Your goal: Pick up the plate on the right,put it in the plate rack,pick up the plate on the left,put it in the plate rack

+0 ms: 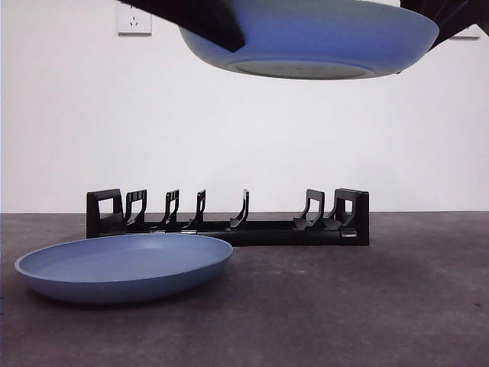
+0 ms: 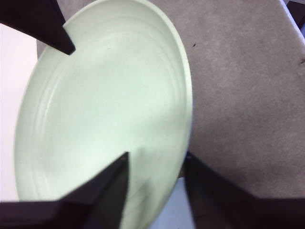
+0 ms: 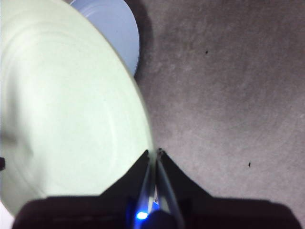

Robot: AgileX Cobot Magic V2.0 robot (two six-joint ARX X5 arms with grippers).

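Note:
I should next grab the raised plate by its left rim (image 2: 157, 186) with my left gripper, to put it into the plate rack.
A green plate (image 1: 321, 38) hangs high above the plate rack (image 1: 260, 229); it looks pale in the wrist views. My right gripper (image 3: 156, 153) is shut on the rim of this plate (image 3: 66, 109) and shows as the dark shape at the front view's top right (image 1: 432, 19). My left gripper (image 2: 157, 167) is open, its jaws straddling the opposite rim of the plate (image 2: 105, 105); it is the dark shape at the top left (image 1: 218, 27). A blue plate (image 1: 122, 264) lies flat on the table in front of the rack's left end, also seen beyond the held plate (image 3: 116, 28).
The long black rack stands empty across the middle of the dark grey table (image 1: 367, 306), its prongs upright. A white wall with a socket (image 1: 134, 21) is behind. Bare table lies to the right of the lying plate.

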